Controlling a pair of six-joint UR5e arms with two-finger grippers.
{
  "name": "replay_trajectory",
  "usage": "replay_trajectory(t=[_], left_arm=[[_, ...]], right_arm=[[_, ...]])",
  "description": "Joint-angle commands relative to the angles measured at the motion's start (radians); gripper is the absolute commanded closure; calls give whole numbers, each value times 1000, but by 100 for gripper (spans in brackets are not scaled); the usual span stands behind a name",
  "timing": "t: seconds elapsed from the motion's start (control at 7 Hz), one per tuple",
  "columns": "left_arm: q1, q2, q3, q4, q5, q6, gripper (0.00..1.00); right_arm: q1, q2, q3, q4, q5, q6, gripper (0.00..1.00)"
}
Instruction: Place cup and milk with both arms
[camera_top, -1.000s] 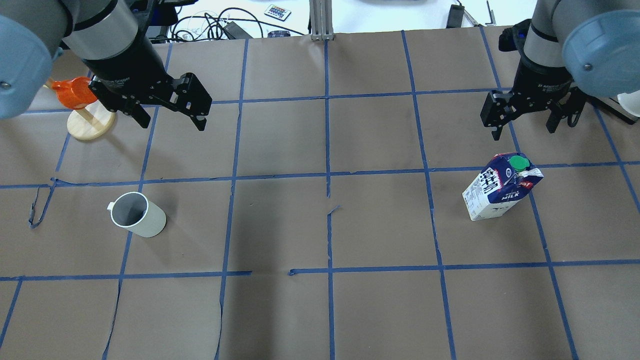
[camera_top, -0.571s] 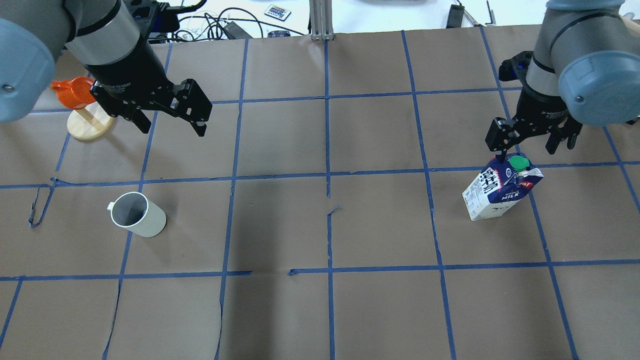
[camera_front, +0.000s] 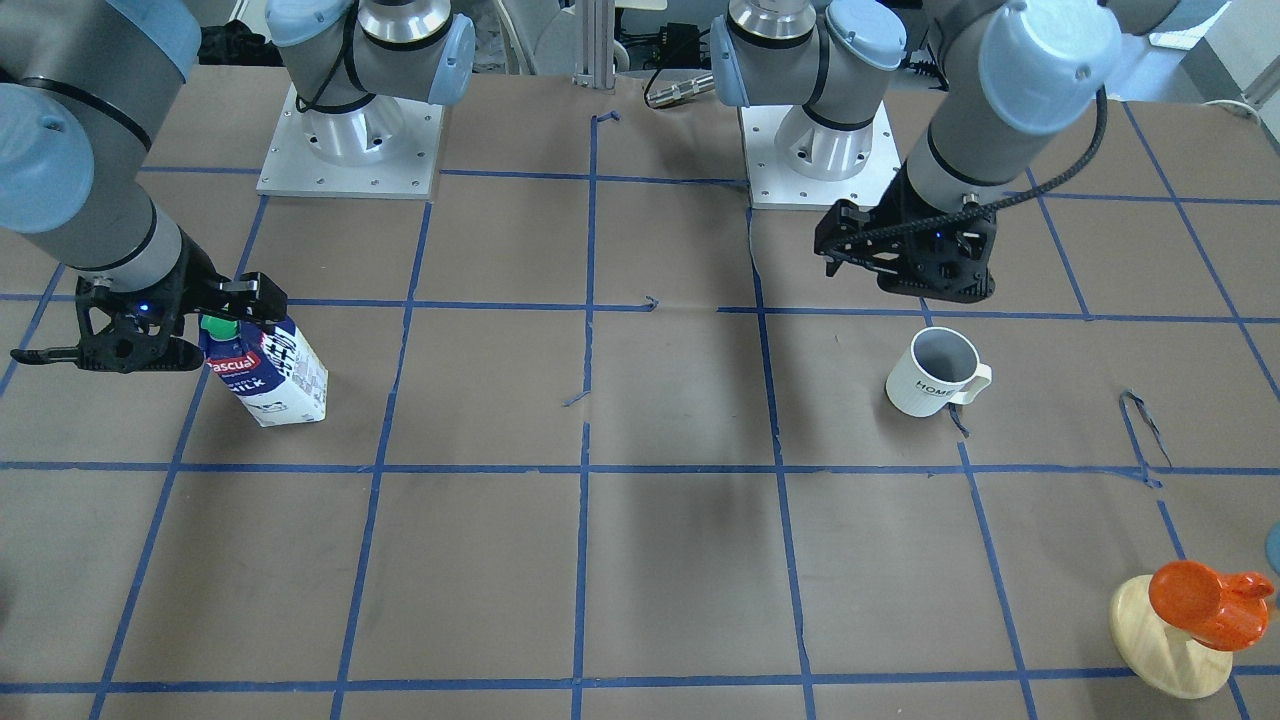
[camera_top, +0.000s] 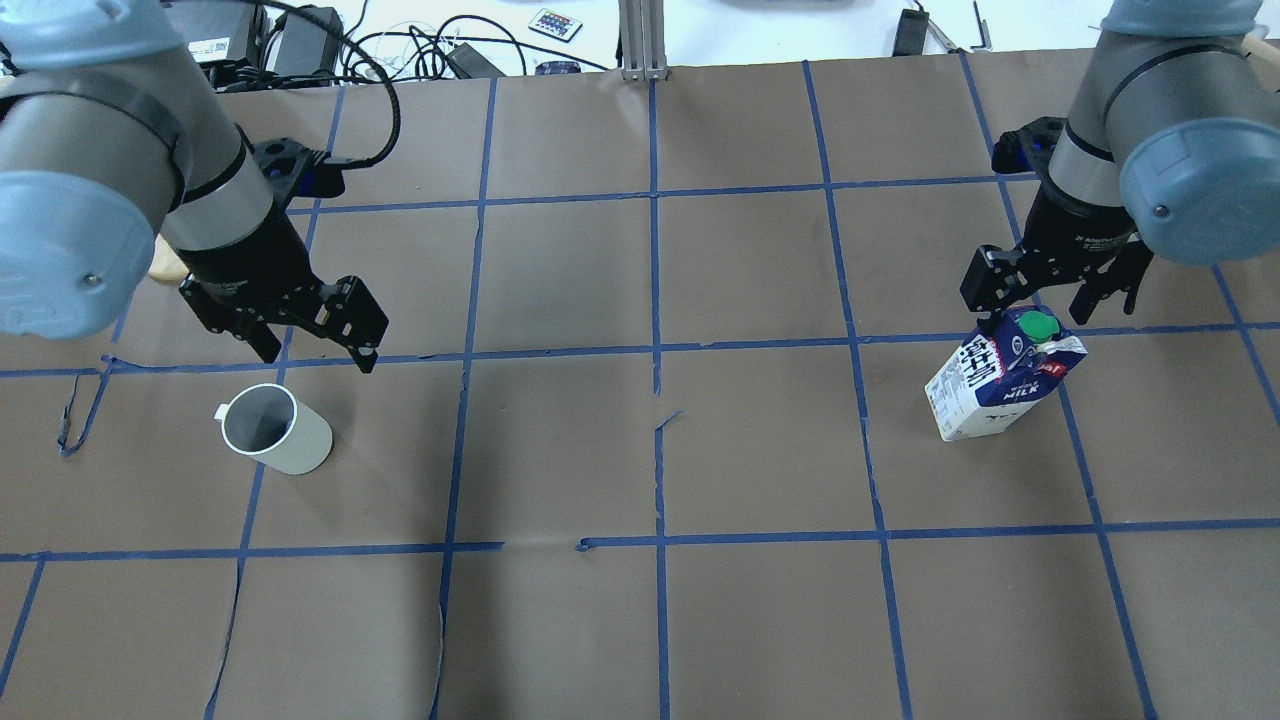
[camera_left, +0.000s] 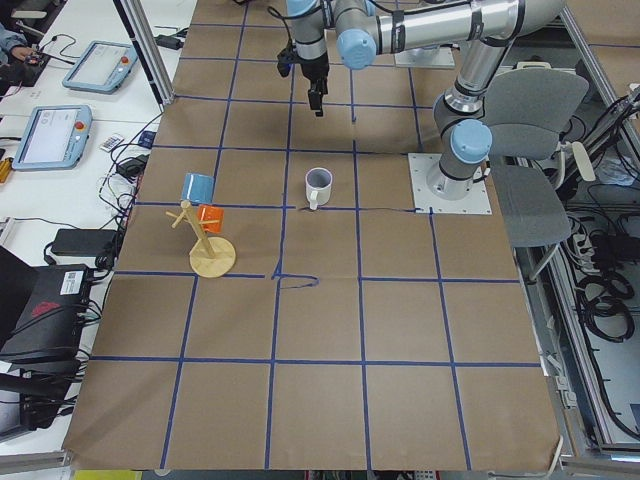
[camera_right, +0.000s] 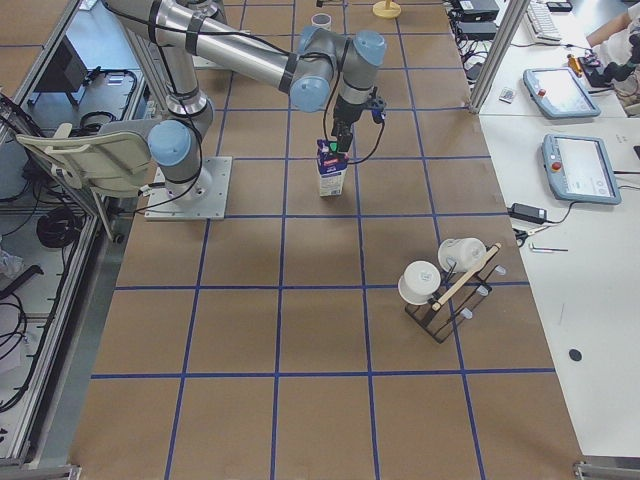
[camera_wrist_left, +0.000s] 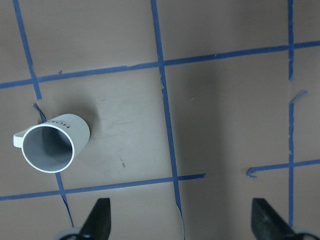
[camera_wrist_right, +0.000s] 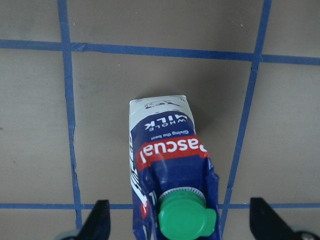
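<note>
The milk carton should be picked up next by its gable top (camera_front: 236, 334) with my right gripper, so that it can be set beside the cup (camera_front: 931, 372).
The white cup (camera_top: 275, 430) stands upright on the brown table, handle to the left; it also shows in the front view (camera_front: 935, 372) and the left wrist view (camera_wrist_left: 50, 147). My left gripper (camera_top: 318, 355) is open and empty, hovering just beyond the cup and slightly right of it. The blue and white milk carton (camera_top: 1005, 375) with a green cap stands on the right, also in the front view (camera_front: 265, 370) and the right wrist view (camera_wrist_right: 172, 175). My right gripper (camera_top: 1033, 310) is open, its fingers on either side of the carton's top without touching it.
An orange cup on a round wooden stand (camera_front: 1195, 610) is at the far left, mostly hidden behind my left arm in the overhead view. A rack with white cups (camera_right: 445, 280) stands beyond the carton on the right. Blue tape lines grid the table (camera_top: 660, 450).
My left gripper has moved from beside the wooden stand toward the cup. My right gripper has come down and closer, over the carton's top. Cup and carton have not moved.
</note>
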Motion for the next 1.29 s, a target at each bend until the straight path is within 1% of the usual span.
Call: replay_trajectory(t=[0.0, 0.14, 0.29, 0.43, 0.57, 0.71, 0.86, 1.0, 1.14], left_arm=[[139, -11, -224, 270, 40, 270, 0], [175, -30, -282, 356, 125, 350, 0], [187, -45, -302, 412, 149, 371, 4], [184, -56, -299, 420, 146, 369, 7], [183, -56, -301, 420, 126, 369, 14], [178, -57, -299, 420, 96, 365, 25], [176, -59, -298, 420, 85, 344, 25], [172, -60, -298, 420, 85, 349, 38], [172, -62, -298, 419, 85, 351, 66]], right_arm=[[0, 0, 14, -6, 1, -6, 9], [0, 0, 14, -6, 1, -15, 12], [-1, 0, 14, -6, -5, -27, 14], [-1, 0, 14, -6, -7, -24, 23], [-3, 0, 14, -6, -8, -24, 30], [-3, 0, 14, 3, -8, -23, 37], [-3, 0, 14, 6, -10, -21, 46], [-3, 0, 13, 5, -13, -21, 60], [-3, -2, 9, 3, -11, -21, 75]])
